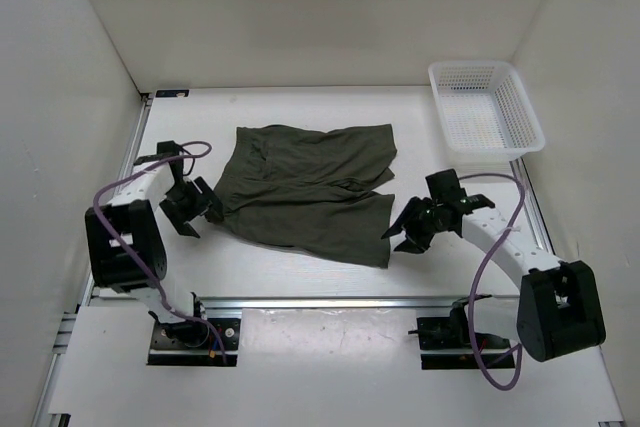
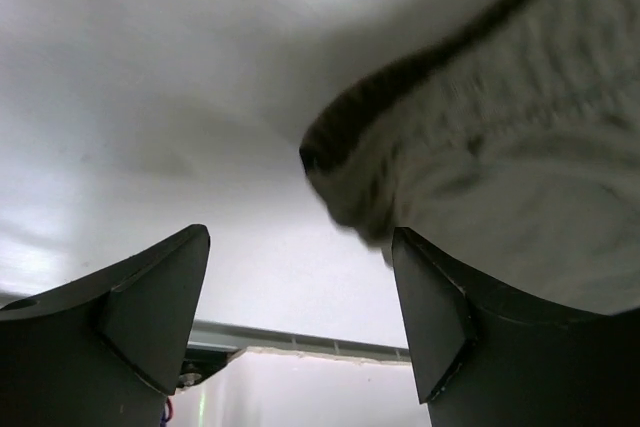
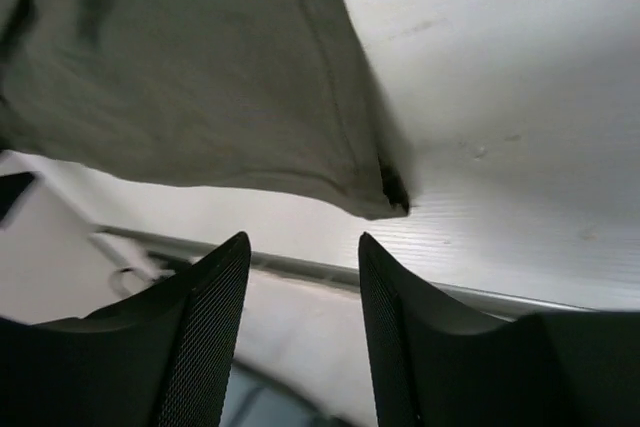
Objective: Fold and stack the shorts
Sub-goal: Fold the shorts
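Note:
The near half of the shorts needs to be folded over evenly, so my left gripper will next grab the thick near corner of the shorts, opposite the hem corner.
The dark olive-green shorts (image 1: 305,192) lie spread flat on the white table, with a fold across the middle. My left gripper (image 1: 192,215) hangs just off their left edge, open, with nothing between its fingers. In the left wrist view, a thick fabric corner of the shorts (image 2: 480,167) sits above the right finger (image 2: 440,317), and the left gripper (image 2: 300,237) is open on bare table. My right gripper (image 1: 402,235) hovers by the shorts' near right corner. In the right wrist view, the right gripper (image 3: 303,242) is open and empty below the hem corner of the shorts (image 3: 200,77).
A white plastic mesh basket (image 1: 487,107) stands at the back right corner. White walls enclose the table on three sides. A metal rail (image 1: 330,302) runs along the near edge, in front of the arm bases.

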You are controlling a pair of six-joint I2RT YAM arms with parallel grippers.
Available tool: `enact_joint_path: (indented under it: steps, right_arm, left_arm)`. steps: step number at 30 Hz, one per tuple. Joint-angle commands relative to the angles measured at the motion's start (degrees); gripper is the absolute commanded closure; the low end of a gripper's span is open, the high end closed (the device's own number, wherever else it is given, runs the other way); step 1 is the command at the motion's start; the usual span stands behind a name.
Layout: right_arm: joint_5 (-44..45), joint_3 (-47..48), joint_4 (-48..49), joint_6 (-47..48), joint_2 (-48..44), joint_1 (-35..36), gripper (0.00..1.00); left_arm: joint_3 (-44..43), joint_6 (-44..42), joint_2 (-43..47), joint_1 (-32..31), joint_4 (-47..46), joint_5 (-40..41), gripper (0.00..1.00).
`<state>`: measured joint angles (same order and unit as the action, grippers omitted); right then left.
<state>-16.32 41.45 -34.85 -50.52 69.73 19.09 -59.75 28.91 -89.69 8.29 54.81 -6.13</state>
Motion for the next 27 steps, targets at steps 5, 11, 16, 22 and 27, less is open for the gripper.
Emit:
enact_joint_path:
  steps: [5, 11, 16, 22, 27]
  right_arm:
    - [-14.62, -9.36, 10.14, -17.06, 0.67, -1.69, 0.47]
    - [-15.16, -11.57, 15.34, -20.93, 4.7, -1.69, 0.47]
    - [-15.67, -13.5, 19.55, -23.22, 8.93, -1.69, 0.47]
    - [-14.28, -13.5, 15.53, -23.83, 7.27, -1.07, 0.46]
    - [-13.65, -13.5, 16.83, -23.31, 10.14, -0.55, 0.46]
  left_arm:
    - [-0.72, 2.73, -5.58, 0.14, -6.38, -3.1, 0.25]
    - [-1.87, 2.73, -6.9, 0.14, -6.91, -3.1, 0.7]
    - [-1.87, 2.73, -7.43, 0.14, -6.91, -3.1, 0.9]
    - [-1.87, 3.26, -7.43, 0.14, -6.91, -3.1, 0.9]
    - [-1.87, 3.26, -7.43, 0.14, -6.91, -3.1, 0.9]
